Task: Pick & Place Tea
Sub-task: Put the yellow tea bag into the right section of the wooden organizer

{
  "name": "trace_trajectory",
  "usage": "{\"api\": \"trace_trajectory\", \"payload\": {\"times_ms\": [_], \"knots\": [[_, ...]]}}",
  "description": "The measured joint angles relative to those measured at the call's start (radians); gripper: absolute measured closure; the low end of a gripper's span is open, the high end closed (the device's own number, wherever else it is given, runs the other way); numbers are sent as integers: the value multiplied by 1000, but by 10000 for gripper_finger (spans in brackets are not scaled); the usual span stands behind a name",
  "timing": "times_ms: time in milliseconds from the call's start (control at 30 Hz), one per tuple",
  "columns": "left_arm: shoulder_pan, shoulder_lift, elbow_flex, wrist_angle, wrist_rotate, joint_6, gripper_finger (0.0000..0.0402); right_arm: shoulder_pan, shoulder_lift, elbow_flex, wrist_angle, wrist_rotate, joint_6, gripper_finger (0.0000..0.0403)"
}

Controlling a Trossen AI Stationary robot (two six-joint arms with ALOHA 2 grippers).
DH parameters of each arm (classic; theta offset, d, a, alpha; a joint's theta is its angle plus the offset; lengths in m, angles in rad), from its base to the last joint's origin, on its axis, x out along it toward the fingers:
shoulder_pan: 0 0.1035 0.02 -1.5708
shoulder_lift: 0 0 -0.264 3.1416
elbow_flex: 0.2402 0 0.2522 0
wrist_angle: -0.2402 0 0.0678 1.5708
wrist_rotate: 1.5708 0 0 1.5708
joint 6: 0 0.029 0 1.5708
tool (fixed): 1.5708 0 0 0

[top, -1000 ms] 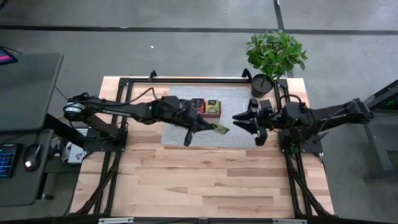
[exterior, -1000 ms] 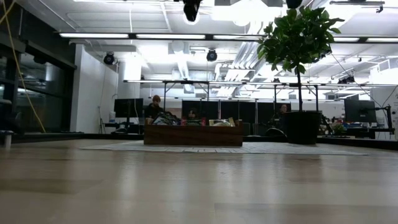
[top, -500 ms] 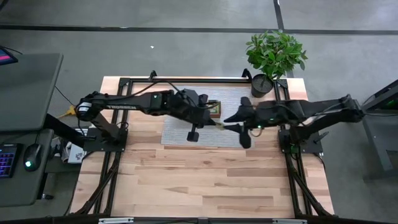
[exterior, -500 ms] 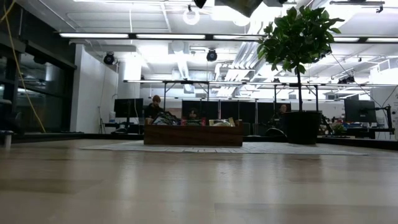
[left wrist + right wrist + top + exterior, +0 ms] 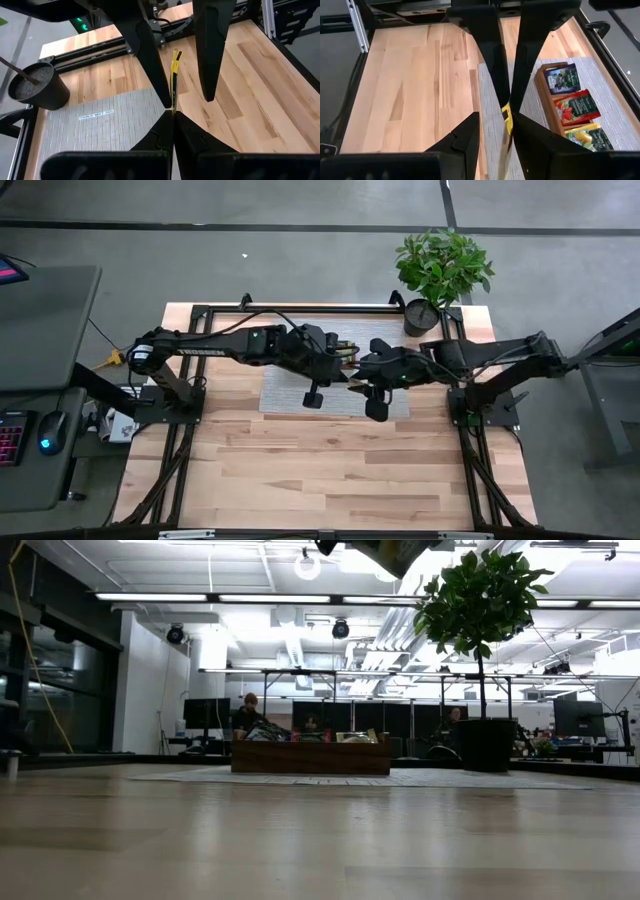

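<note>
The yellow-green tea packet should go in the wooden tray, so the robot's right gripper should grab the packet's loose end (image 5: 504, 155).
A yellow-green tea packet (image 5: 175, 75) is held in the air over the right part of the grey mat (image 5: 290, 395), with my left gripper (image 5: 173, 116) shut on it. My right gripper (image 5: 496, 131) comes from the table's right and is open. Its fingers (image 5: 152, 65) stand on either side of the packet's free end. In the wooden tray (image 5: 540, 82), on the mat's far part, are dark, red and yellow-green tea packets (image 5: 575, 106). The low view shows both grippers only at its top edge. My left gripper pinches one edge of the yellow-green packet (image 5: 174, 102) between its two fingers. The fingers come from the table's left, slanting down. The packet stands on edge, sticks out past the fingertips and is lifted clear of the mat. My right gripper: I cannot tell whether a finger touches the packet.
A potted plant (image 5: 440, 270) stands at the far right corner, its dark pot (image 5: 37, 90) beside the mat. Bare wooden tabletop (image 5: 330, 470) lies toward the near edge. The black frames of the arm mounts (image 5: 180, 400) run along both sides.
My right gripper has gone toward the table's left and tipped up from pointing down, until its open fingers straddle the packet. My left gripper has turned with the packet, staying at about the same height above the mat.
</note>
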Motion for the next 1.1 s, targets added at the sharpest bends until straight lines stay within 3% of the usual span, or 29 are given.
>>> {"api": "trace_trajectory", "payload": {"times_ms": [200,400,667,867,1100], "knots": [[0,0,0,-1,0,0,401,0,1,0,1,35,16,310],[0,0,0,-9,-1,2,401,0,1,0,0,51,13,393],[0,0,0,-18,-16,0,393,1,1,-1,0,90,38,399],[1,0,-1,-39,-50,6,327,1,1,-9,-6,113,57,401],[1,0,-1,-145,-167,52,233,1,-19,-104,8,130,117,402]]}}
